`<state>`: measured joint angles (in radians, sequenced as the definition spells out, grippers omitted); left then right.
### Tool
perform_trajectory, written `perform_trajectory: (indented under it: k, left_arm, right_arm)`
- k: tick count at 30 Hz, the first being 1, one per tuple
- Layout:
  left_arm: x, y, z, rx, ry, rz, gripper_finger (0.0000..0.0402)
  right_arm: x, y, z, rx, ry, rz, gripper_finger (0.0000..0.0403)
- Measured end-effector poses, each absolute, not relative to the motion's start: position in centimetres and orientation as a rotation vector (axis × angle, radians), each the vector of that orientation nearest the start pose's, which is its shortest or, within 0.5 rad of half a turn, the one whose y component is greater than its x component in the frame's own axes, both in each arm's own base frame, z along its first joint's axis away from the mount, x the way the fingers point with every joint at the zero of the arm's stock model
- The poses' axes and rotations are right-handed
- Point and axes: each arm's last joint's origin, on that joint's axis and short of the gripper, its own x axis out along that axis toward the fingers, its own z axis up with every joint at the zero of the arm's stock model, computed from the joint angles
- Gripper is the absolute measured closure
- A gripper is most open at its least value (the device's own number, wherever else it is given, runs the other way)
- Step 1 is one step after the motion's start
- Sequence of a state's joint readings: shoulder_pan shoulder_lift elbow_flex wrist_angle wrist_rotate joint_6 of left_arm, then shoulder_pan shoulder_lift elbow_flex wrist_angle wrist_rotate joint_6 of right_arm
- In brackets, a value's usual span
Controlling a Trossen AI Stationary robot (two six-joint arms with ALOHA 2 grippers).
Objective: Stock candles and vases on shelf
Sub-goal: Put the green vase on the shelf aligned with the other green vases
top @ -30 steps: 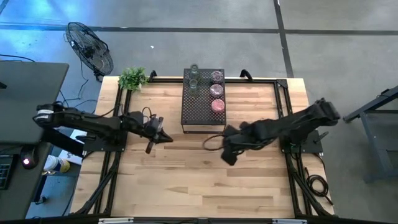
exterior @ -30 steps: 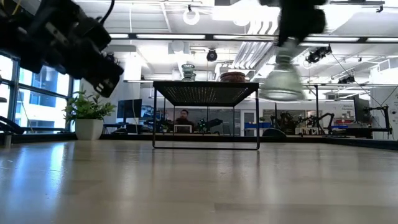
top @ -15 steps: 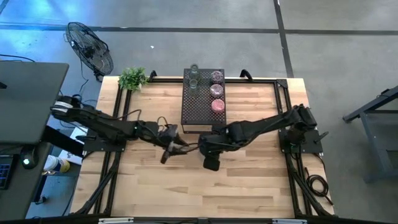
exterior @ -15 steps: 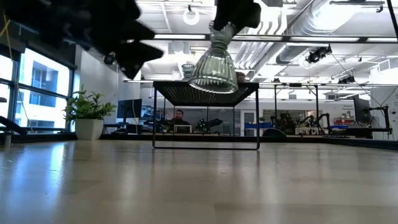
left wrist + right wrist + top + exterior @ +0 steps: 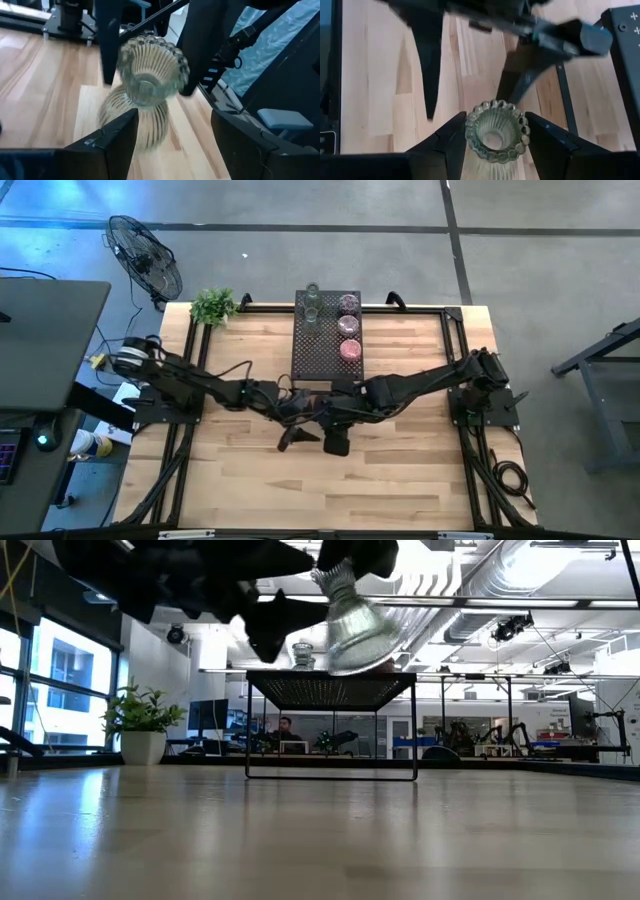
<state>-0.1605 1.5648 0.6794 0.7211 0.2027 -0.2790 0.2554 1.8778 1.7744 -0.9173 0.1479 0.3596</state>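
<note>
My right gripper needs to bring the vase closer to my left gripper before I close the left one on it, since both left fingers end short of the vase's middle [image 5: 146, 102] and one covers its bulb [image 5: 152, 126].
My right gripper [image 5: 496, 131] is shut on a clear ribbed glass vase [image 5: 496, 134], held in the air in front of the black shelf [image 5: 325, 345]; in the low view the vase [image 5: 357, 625] is tilted. My left gripper [image 5: 172, 137] is open, level, right in front of this vase [image 5: 150, 75], one finger on each side of it, apart from it. On the shelf's top stand two vases [image 5: 312, 305] at the far left and three pink candles [image 5: 349, 326] in a row on the right. My right gripper pinches the vase between its two fingers [image 5: 451, 137], at the ribbed wall just under the beaded rim [image 5: 470, 120] that faces the wrist. The fingers come slanting from above. The vase is lifted clear of the table and tilted, its wider end [image 5: 365, 648] lowest.
A leafy potted plant [image 5: 213, 306] stands at the table's far left corner. The black frame rails [image 5: 190, 350] run along the table's sides. Bare wood [image 5: 330, 490] lies toward the near edge. A fan [image 5: 145, 260] stands off the table.
My left gripper has swept toward the table's right, up to the vase, and has opened. My right gripper has carried the vase toward the table's left, then stopped and rolled, so the vase, which hung upright, now tilts.
</note>
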Motion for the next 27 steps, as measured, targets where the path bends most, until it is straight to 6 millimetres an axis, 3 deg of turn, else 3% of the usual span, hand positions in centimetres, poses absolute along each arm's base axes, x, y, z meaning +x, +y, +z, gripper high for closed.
perform_trajectory:
  k: [11,17,27]
  left_arm:
    - [31.7,-5.6,20.1,-0.261,0.190,-0.311,0.0153]
    - [31.5,-5.5,19.3,-0.256,0.276,-0.305,0.0153]
    - [31.4,-5.6,19.1,-0.219,0.289,-0.334,0.0153]
  right_arm:
    - [39.0,9.7,30.8,0.118,0.980,-0.075,0.0232]
    - [38.8,9.9,30.7,0.119,0.999,-0.079,0.0234]
    - [38.2,11.9,30.8,0.104,0.967,-0.120,0.0237]
